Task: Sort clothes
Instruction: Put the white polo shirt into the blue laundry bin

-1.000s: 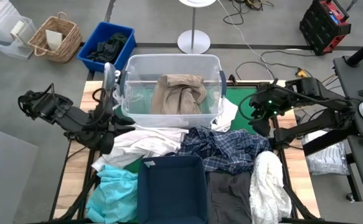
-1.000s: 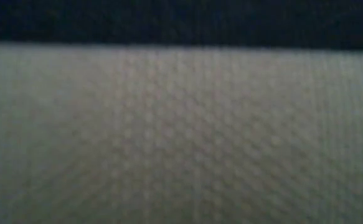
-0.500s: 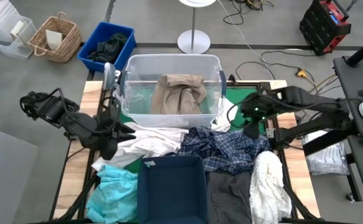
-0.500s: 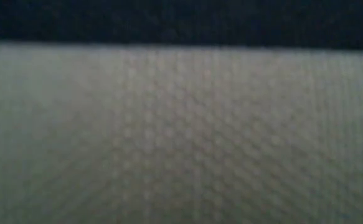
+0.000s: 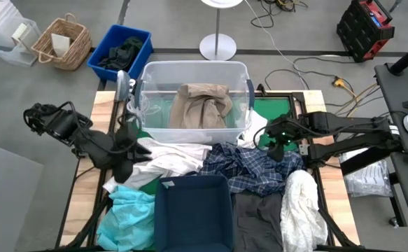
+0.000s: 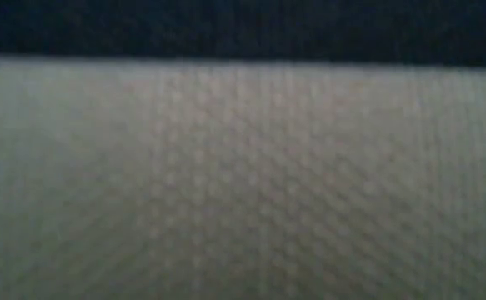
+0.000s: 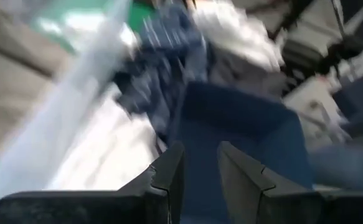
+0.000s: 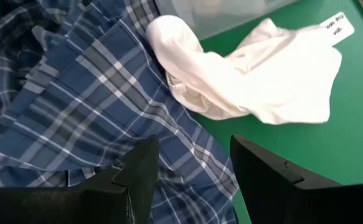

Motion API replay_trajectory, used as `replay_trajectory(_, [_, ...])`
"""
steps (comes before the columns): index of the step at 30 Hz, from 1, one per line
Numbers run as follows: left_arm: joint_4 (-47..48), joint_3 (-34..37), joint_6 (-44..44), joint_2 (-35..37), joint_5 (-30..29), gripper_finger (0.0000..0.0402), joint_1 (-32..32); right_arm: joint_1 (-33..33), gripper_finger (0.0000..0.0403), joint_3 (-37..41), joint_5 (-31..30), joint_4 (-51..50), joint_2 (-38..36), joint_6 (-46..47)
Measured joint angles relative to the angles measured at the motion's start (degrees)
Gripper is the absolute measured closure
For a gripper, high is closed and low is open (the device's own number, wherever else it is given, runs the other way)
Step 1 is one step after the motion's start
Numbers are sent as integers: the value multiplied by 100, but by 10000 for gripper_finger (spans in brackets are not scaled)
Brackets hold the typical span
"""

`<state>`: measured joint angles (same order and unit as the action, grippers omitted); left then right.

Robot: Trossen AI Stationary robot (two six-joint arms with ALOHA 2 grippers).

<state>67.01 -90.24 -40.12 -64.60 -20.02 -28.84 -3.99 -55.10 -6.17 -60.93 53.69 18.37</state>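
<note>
I should next grab the white garment by a loose fold (image 5: 158, 157) (image 7: 109, 146) with my left gripper. Then it can be sorted into the navy bin.
The clothes lie heaped on the table. A blue-and-white plaid shirt (image 5: 252, 168) lies in the middle, with a white garment (image 5: 169, 159) to its left. A teal one (image 5: 130, 213) is at the near left. A dark grey one (image 5: 256, 220) and a white one (image 5: 301, 206) are at the near right. A beige one (image 5: 202, 105) lies in the clear tub (image 5: 190, 68). My right gripper (image 5: 277, 145) hangs open just above the plaid shirt (image 8: 75, 106), beside a small white garment (image 8: 256, 81). My left gripper (image 5: 128, 161) hovers over the white garment, fingers (image 7: 169, 171) slightly apart, nothing between them.
A navy fabric bin (image 5: 193, 217) stands at the near middle, seen ahead of the left gripper (image 7: 243, 130). A green mat (image 5: 277, 108) shows at the far right of the table. A blue crate (image 5: 120, 49) and a wicker basket (image 5: 62, 43) stand on the floor beyond. Close fabric fills the low view.
My right gripper has come down and toward the table's near left, from above the green mat to just over the plaid shirt, still open. The clothes have not moved.
</note>
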Motion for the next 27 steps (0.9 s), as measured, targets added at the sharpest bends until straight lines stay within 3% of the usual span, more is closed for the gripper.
replay_trajectory(3, [346,0,-385,-41,353,323,-29,0,213,49,2,3,-39,164])
replay_trajectory(8, [1243,0,-934,-249,462,323,-51,0,213,-164,0,43,-41,264])
replay_trajectory(13, [2197,3,-929,-611,322,323,-62,0,213,-618,-137,42,-39,241])
replay_trajectory(17, [2272,101,-473,-841,197,317,-60,0,213,-1042,-312,42,-39,138])
replay_trajectory(21, [2294,633,-99,-825,1,309,-70,0,213,-1398,-457,43,-35,26])
replay_trajectory(27, [1983,1949,-312,-243,-43,297,-129,0,213,-1682,-459,42,-38,-80])
